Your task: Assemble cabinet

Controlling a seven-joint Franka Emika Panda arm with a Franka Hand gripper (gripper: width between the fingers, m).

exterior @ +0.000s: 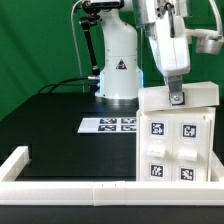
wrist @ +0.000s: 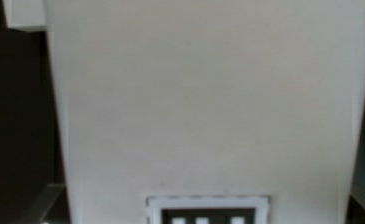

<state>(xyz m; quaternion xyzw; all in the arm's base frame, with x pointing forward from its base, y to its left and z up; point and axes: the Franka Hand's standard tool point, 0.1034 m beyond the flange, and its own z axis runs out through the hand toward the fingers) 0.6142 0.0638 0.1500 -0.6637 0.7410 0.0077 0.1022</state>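
Observation:
My gripper should open now. The white cabinet is standing upright, with its lower edge down behind the low border bar (exterior: 165, 193).
The cabinet (exterior: 176, 142) is a white box standing at the exterior view's right, with four black-and-white tags on its near face. My gripper (exterior: 176, 97) is straight above it. One finger reaches down over the front of the cabinet's upper edge, and the other finger is hidden. In the wrist view a white cabinet surface (wrist: 205, 110) fills most of the picture, with a tag (wrist: 209, 210) at one edge. My fingers show at the lower corners there. The jaws are closed on the cabinet's top.
The marker board (exterior: 108, 125) lies flat on the black table at the middle. A long low white border rail (exterior: 60, 185) runs along the near edge and up the exterior view's left. The white robot base (exterior: 118, 65) stands behind.

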